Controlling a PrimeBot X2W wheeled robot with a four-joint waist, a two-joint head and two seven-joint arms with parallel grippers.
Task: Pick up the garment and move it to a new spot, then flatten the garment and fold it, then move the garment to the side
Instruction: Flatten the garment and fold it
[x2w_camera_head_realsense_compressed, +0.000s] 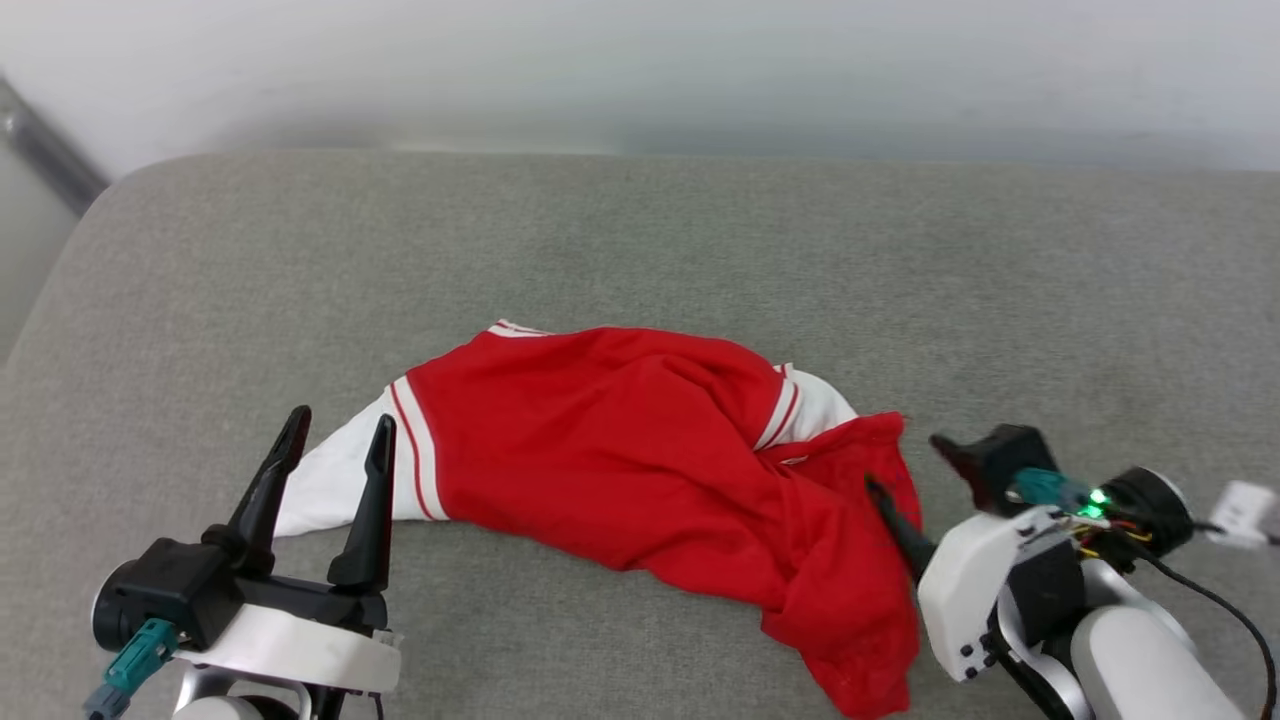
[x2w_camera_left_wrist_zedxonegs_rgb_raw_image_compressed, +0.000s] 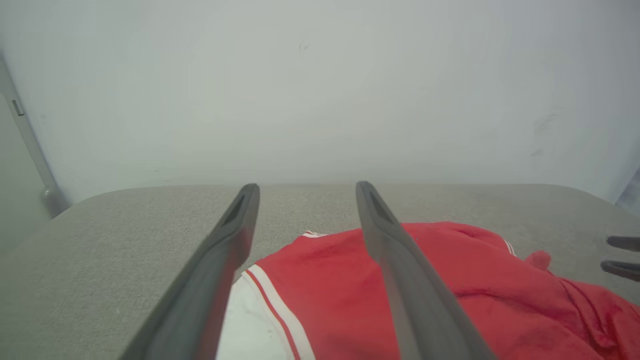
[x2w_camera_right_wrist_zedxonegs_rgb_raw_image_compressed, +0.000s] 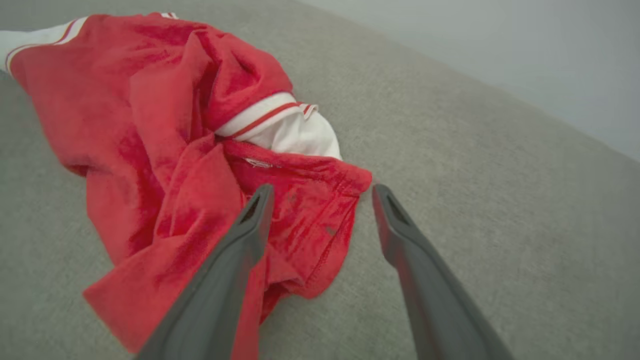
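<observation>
The red body (x2w_camera_head_realsense_compressed: 612, 444) lies bunched against the striped white sleeve (x2w_camera_head_realsense_compressed: 818, 407). The right gripper needs to spread the garment next and should grab it by that sleeve.
The garment (x2w_camera_head_realsense_compressed: 620, 450) lies crumpled in a long bunch on the grey cushion (x2w_camera_head_realsense_compressed: 640, 250), red with white sleeves and red-white striped trim. My left gripper (x2w_camera_head_realsense_compressed: 340, 420) stands open at the lower left, its fingers over the white sleeve at the garment's left end. In the left wrist view the gripper (x2w_camera_left_wrist_zedxonegs_rgb_raw_image_compressed: 307, 187) has nothing between its fingers, and the garment (x2w_camera_left_wrist_zedxonegs_rgb_raw_image_compressed: 340, 300) lies below them. My right gripper (x2w_camera_head_realsense_compressed: 905, 462) is open at the garment's right end. In the right wrist view the open fingers (x2w_camera_right_wrist_zedxonegs_rgb_raw_image_compressed: 322, 189) straddle the hem edge of the garment (x2w_camera_right_wrist_zedxonegs_rgb_raw_image_compressed: 150, 125), one finger over the red cloth.
The cushion has a rounded far-left corner (x2w_camera_head_realsense_compressed: 110, 190) and a straight far edge against a pale wall (x2w_camera_head_realsense_compressed: 640, 60). A grey pole (x2w_camera_head_realsense_compressed: 45, 150) runs down at the far left. Bare cushion lies beyond the garment and to both sides.
</observation>
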